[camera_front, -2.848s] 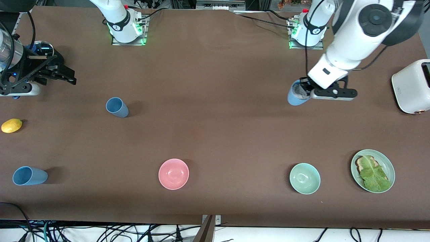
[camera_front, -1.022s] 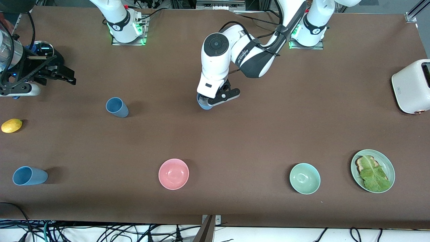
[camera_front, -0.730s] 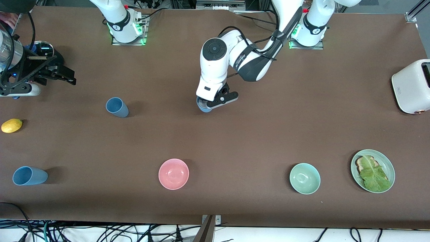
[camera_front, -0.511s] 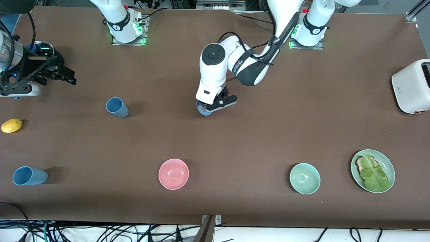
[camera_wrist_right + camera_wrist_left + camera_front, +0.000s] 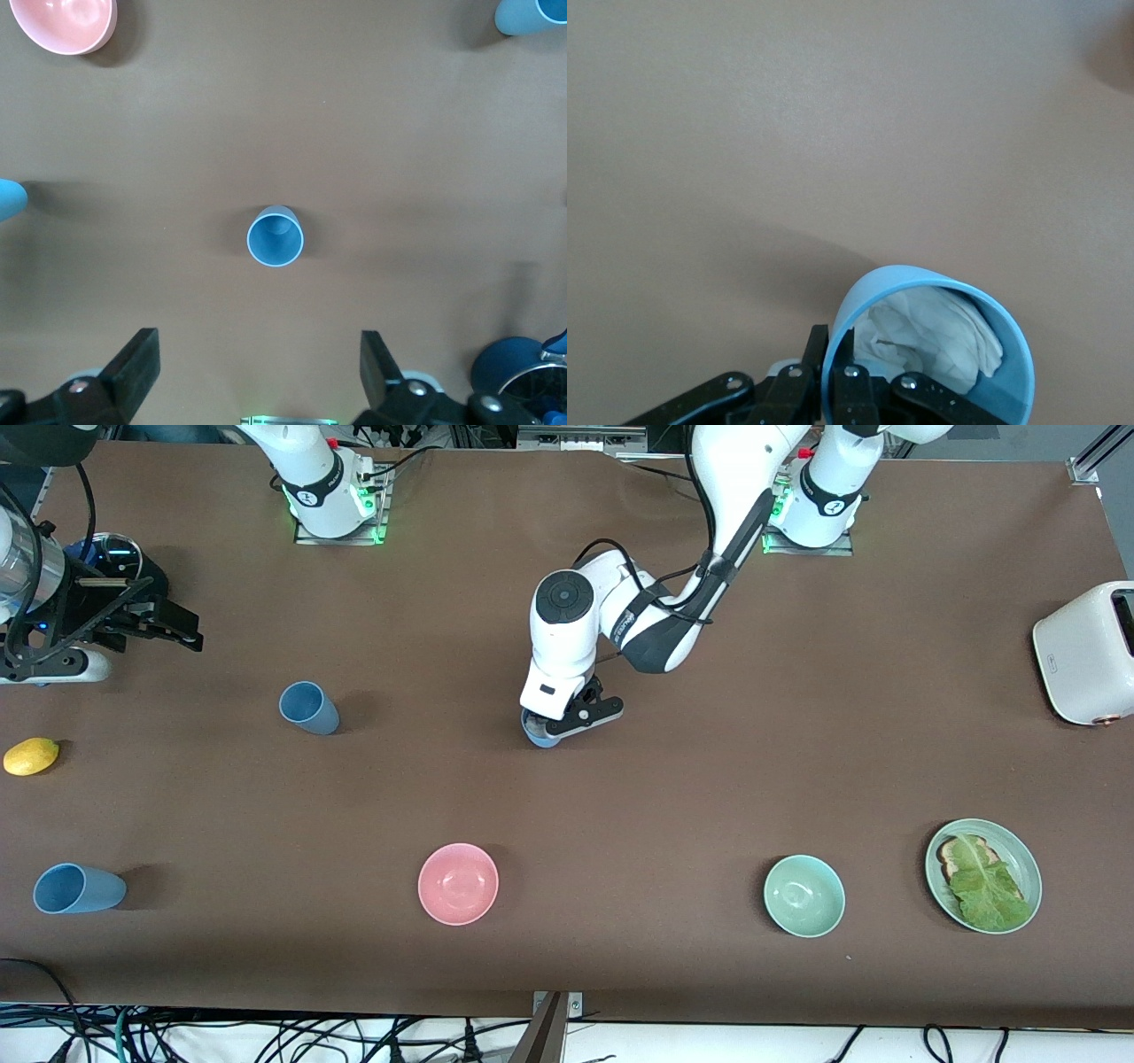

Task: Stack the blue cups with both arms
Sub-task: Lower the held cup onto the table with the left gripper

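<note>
The blue cup (image 5: 539,743) is still just above the tabletop, so my left gripper should lower the blue cup a little further before releasing it.
My left gripper (image 5: 547,729) is shut on the wall of a sky-blue cup (image 5: 536,737), one finger inside the rim and one outside, low over the middle of the table. In the left wrist view (image 5: 833,356) the cup (image 5: 873,290) holds crumpled white paper (image 5: 930,332). A duller blue cup (image 5: 307,708) stands upright nearer the right arm's end. A third blue cup (image 5: 78,888) stands upright near the front edge at that end. My right gripper (image 5: 168,622) is open and empty, high over the right arm's end; its wrist view (image 5: 261,350) looks down on the upright cup (image 5: 275,236).
A pink bowl (image 5: 458,883), a pale green bowl (image 5: 803,895) and a plate (image 5: 1028,864) with toast and lettuce sit near the front edge. A lemon (image 5: 31,755) lies at the right arm's end. A white toaster (image 5: 1085,651) stands at the left arm's end.
My left arm has carried the sky-blue cup from the left arm's end to the table's middle and has been lowering it. The right arm has barely moved.
</note>
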Action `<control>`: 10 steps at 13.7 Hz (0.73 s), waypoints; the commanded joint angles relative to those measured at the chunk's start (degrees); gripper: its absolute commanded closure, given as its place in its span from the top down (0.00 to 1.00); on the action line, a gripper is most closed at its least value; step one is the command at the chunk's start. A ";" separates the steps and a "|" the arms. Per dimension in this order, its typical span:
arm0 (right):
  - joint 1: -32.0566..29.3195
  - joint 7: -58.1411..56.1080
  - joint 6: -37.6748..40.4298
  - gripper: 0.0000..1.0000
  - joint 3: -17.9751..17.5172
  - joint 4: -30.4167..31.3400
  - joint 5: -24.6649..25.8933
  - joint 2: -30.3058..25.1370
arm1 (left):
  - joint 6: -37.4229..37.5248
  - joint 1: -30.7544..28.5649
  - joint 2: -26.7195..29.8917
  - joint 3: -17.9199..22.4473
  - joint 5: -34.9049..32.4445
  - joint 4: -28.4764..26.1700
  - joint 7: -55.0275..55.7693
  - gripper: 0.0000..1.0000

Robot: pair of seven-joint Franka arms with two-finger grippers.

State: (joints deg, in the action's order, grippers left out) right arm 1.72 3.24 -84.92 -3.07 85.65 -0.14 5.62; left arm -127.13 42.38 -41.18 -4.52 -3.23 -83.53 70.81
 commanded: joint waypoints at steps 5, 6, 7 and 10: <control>-0.05 -1.13 -0.77 1.00 0.35 0.84 -0.91 0.00 | -0.92 0.86 -1.53 1.09 -1.87 1.52 1.08 0.00; -0.05 -1.13 -0.86 1.00 0.35 1.10 -0.91 0.09 | -1.01 0.86 -1.53 1.09 -1.87 1.61 1.08 0.00; -0.05 -1.13 -1.73 1.00 0.35 1.89 -0.91 0.09 | -1.01 0.86 -1.53 1.09 -1.96 1.61 0.64 0.17; -0.14 -1.13 -3.05 1.00 0.35 3.04 -0.91 0.09 | -1.71 0.95 -1.36 1.27 -2.48 1.61 0.38 1.00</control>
State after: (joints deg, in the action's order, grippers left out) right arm 1.72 3.23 -86.77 -2.98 87.59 -0.14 6.24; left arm -128.41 42.45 -41.97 -4.12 -3.44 -83.47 70.75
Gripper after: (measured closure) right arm 0.000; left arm 0.683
